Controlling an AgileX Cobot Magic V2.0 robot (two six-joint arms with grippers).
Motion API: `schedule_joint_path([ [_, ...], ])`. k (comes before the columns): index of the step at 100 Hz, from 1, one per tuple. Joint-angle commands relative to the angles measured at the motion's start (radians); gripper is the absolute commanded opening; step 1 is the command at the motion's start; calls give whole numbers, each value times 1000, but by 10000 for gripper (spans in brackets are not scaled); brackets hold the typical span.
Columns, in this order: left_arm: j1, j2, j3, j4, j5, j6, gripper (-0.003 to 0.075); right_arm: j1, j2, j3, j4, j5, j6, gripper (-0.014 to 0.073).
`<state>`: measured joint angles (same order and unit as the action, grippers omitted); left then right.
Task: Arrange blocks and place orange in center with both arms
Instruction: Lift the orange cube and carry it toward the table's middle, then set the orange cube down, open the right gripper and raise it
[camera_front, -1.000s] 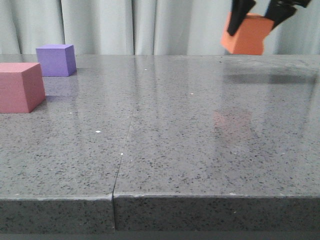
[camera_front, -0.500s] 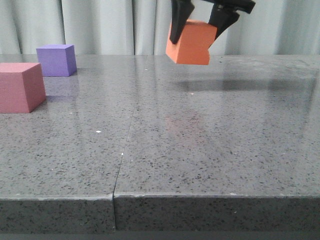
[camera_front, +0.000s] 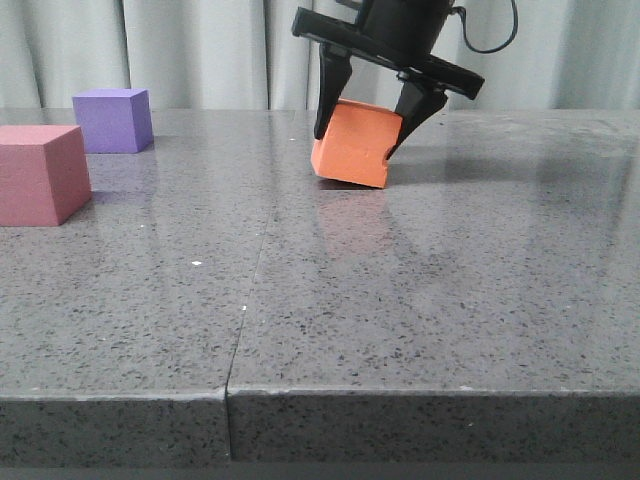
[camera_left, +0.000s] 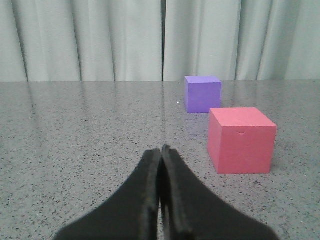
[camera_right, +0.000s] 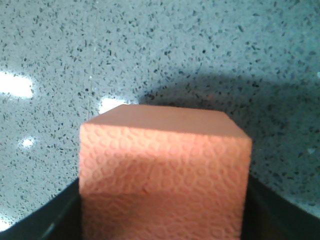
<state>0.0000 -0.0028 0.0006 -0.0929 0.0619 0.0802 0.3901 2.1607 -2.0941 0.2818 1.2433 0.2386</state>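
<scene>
The orange cube's lowest corner stands at the grey speckled table, so it is time for my right gripper to release the cube now.
My right gripper (camera_front: 363, 125) is shut on the orange cube (camera_front: 353, 146), which hangs tilted with its lowest corner at or just above the table near the middle back. The cube fills the right wrist view (camera_right: 165, 175) between the black fingers. The pink cube (camera_front: 38, 175) sits at the far left, with the purple cube (camera_front: 113, 120) behind it. My left gripper (camera_left: 161, 149) is shut and empty, low over the table. The pink cube (camera_left: 241, 140) and the purple cube (camera_left: 202, 93) lie ahead of it, apart from the fingers.
The grey speckled tabletop (camera_front: 400, 280) has a seam (camera_front: 245, 300) running from front to back. Pale curtains (camera_front: 200, 50) hang behind the table. The table's front edge (camera_front: 320, 392) is near the camera.
My right gripper has carried the orange cube from the upper right leftward and down, to the table surface near the middle back. The pink and purple cubes have not moved.
</scene>
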Motion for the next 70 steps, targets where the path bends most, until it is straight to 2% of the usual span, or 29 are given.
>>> schedule_joint_path([
  [1, 0, -34, 48, -2, -74, -9, -20, -2, -49, -33, 24, 35, 0, 369],
  [11, 0, -34, 48, -2, -74, -9, -20, -2, -44, -33, 39, 49, -52, 447],
  [25, 0, -34, 48, -2, -74, -9, -20, -2, -44, -33, 63, 51, -69, 671],
  [32, 0, -34, 48, -2, -74, -9, -20, -2, -44, -33, 64, 51, -70, 643],
  [70, 0, -34, 48, -2, -74, -9, -20, -2, -113, -33, 64, 53, -77, 643],
])
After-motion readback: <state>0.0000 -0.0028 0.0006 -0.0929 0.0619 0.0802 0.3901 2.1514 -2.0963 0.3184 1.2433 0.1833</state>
